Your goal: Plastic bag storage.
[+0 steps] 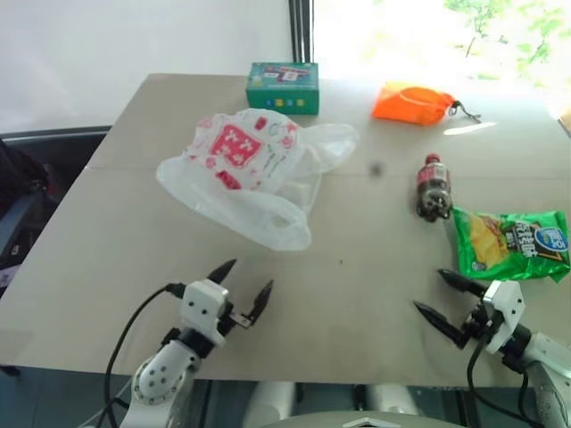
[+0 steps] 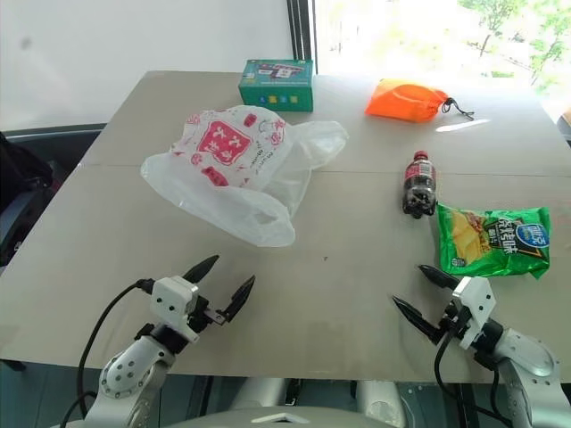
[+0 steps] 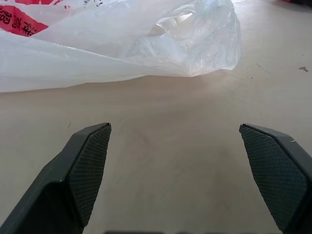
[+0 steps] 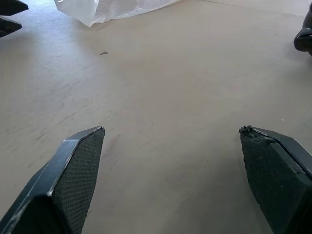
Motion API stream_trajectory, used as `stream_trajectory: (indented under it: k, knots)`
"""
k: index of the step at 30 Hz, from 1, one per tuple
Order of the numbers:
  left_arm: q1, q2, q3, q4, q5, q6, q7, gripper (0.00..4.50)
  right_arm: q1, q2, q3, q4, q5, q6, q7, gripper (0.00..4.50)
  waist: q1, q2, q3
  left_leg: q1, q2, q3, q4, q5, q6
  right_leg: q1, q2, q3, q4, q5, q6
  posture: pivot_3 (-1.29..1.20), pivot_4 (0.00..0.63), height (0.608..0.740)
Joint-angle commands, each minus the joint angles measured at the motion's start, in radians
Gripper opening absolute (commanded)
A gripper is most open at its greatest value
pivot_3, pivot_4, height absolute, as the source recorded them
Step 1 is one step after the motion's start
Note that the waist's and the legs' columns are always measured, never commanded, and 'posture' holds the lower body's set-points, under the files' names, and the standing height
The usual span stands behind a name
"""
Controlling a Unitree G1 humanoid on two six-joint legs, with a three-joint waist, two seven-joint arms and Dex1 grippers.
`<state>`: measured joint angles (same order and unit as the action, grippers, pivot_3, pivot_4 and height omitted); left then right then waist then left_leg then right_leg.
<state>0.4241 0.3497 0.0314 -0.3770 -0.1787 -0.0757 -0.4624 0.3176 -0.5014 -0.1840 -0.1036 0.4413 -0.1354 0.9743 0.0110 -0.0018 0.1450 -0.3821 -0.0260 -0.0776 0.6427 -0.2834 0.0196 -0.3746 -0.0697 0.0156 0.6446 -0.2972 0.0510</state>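
Observation:
My left gripper is about to grip the plastic bag [image 1: 250, 174] by its loose edge [image 1: 272, 234], where the thin film puffs up from the table, as the bag lies slack and crumpled.
The plastic bag [image 1: 250, 174], thin translucent white with red printed patches, lies crumpled on the beige table [image 1: 357, 267], left of centre; its clear end [image 3: 195, 44] fills the far part of the left wrist view. My left gripper [image 1: 245, 283] hovers open near the table's front edge, a short way in front of the bag and apart from it. My right gripper [image 1: 439, 294] is open too, at the front right, just in front of the green chips packet [image 1: 513, 242]. Nothing sits between either pair of fingers.
A green box [image 1: 284, 86] stands at the back behind the bag. An orange pouch [image 1: 412, 102] lies at the back right. A small dark bottle [image 1: 433, 187] lies on its side right of centre, beside the chips packet. A dark object stands off the table's left edge.

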Motion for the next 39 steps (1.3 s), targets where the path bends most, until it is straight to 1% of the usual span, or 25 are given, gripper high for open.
stream_trajectory:
  k: [1, 10, 13, 18, 30, 36, 39]
  knots:
    - [-0.002, 0.008, 0.006, -0.020, -0.012, -0.023, -0.017, 4.50, 0.013, -0.006, -0.036, -0.029, 0.015, -0.032, 0.000, 4.47, 0.001, 0.000, 0.000, 0.000, 0.000, 0.000, 0.000, 0.000, 0.000, 0.000, 0.000, 0.000, 0.000, 0.000, 0.000, 0.00, 0.150, 0.740]
    - [-0.007, 0.003, 0.004, -0.009, -0.017, -0.028, -0.042, 4.50, 0.016, -0.001, -0.034, -0.028, 0.008, -0.047, -0.006, 4.47, 0.002, 0.000, 0.000, 0.000, 0.000, 0.000, 0.006, 0.000, 0.000, 0.000, 0.000, 0.000, 0.007, 0.000, 0.000, 0.00, 0.150, 0.740]
    - [-0.003, 0.001, 0.004, -0.012, -0.018, -0.028, -0.042, 4.50, 0.017, 0.000, -0.030, -0.032, 0.008, -0.046, -0.005, 4.47, 0.002, 0.000, 0.000, 0.001, 0.000, 0.000, 0.008, -0.002, 0.004, 0.000, 0.000, 0.001, 0.011, 0.000, 0.000, 0.00, 0.150, 0.740]
    - [0.004, 0.000, 0.005, -0.008, -0.018, -0.032, -0.045, 4.50, 0.026, 0.002, -0.024, -0.041, 0.011, -0.043, -0.001, 4.47, 0.001, 0.000, 0.000, 0.002, 0.000, 0.000, 0.009, -0.002, 0.004, 0.000, 0.001, 0.001, 0.015, 0.000, 0.000, 0.00, 0.150, 0.740]
    - [-0.004, -0.002, 0.002, -0.034, -0.025, -0.011, -0.038, 4.50, 0.053, 0.020, 0.015, -0.107, 0.011, -0.017, -0.031, 4.47, 0.001, 0.000, 0.000, 0.002, -0.001, 0.000, 0.011, -0.002, 0.004, 0.000, 0.001, 0.001, 0.016, 0.000, 0.000, 0.00, 0.150, 0.740]
    - [-0.098, -0.012, -0.034, -0.084, -0.048, 0.070, -0.031, 4.50, 0.034, 0.025, 0.037, -0.153, 0.022, 0.008, -0.050, 4.47, 0.002, 0.000, 0.000, 0.003, -0.001, 0.000, 0.011, -0.002, 0.004, 0.000, 0.001, 0.001, 0.018, 0.000, 0.000, 0.00, 0.150, 0.740]
    - [-0.186, -0.030, -0.062, -0.085, -0.059, 0.134, -0.020, 4.50, 0.011, 0.023, 0.054, -0.204, 0.035, 0.043, -0.066, 4.47, 0.002, 0.000, 0.000, 0.003, -0.001, 0.000, 0.012, -0.002, 0.004, 0.000, 0.002, 0.001, 0.018, 0.000, 0.000, 0.00, 0.150, 0.740]
